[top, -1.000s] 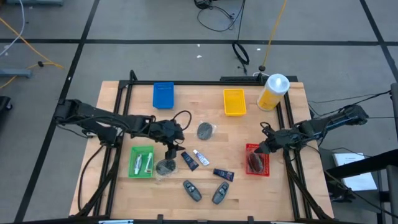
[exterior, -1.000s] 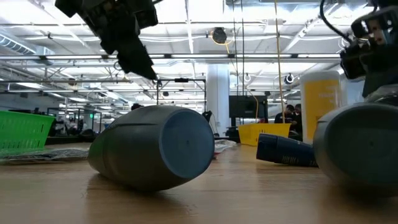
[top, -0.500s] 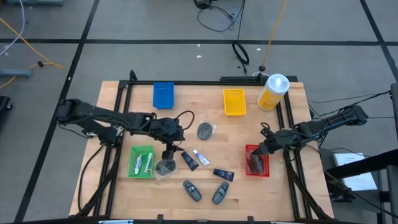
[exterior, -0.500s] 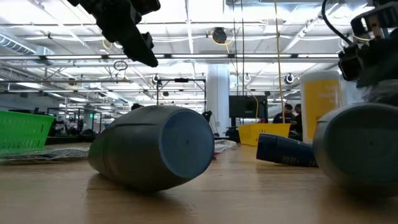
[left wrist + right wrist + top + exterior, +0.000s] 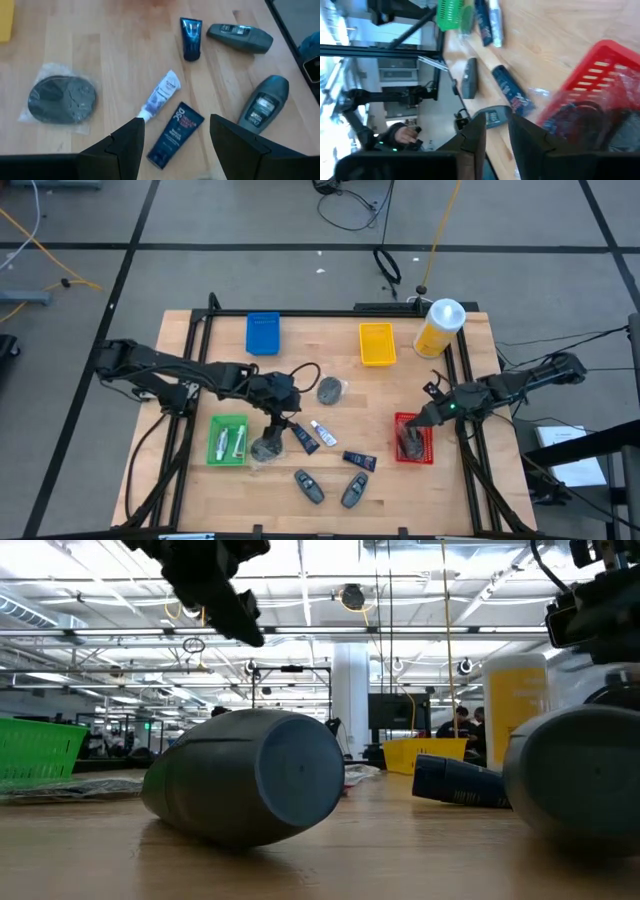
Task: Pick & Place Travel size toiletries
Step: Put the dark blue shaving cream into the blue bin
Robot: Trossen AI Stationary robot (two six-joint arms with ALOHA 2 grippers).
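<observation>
The dark-blue mini tube needs to go in the blue tray (image 5: 263, 334). My left gripper should next grab the tube by its end with the cap (image 5: 296, 429).
My left gripper (image 5: 279, 420) (image 5: 175, 150) is open and empty, hanging above the table's middle. Seen past its fingers, a dark-blue mini tube (image 5: 175, 134) (image 5: 304, 438) lies flat on the wood. Beside it lie a small white tube (image 5: 161, 95) (image 5: 322, 433), a second dark-blue tube (image 5: 191, 36) (image 5: 358, 461), two dark-grey oblong pieces (image 5: 308, 486) (image 5: 353, 490) and two grey wrapped pads (image 5: 330, 390) (image 5: 267, 448). My right gripper (image 5: 427, 416) (image 5: 496, 137) is a little open and empty, above the red tray (image 5: 399, 430), which holds a dark wrapped piece (image 5: 411, 442).
A green tray (image 5: 214, 442) with white tubes sits left of my left gripper. A blue tray (image 5: 263, 332), a yellow tray (image 5: 377, 343) and a large yellow bottle (image 5: 438, 328) stand along the far side. Black frame rails run down both table sides.
My left gripper has risen a little and gone slightly toward the table's right edge, staying open. My right gripper has drawn up a little over the red tray.
</observation>
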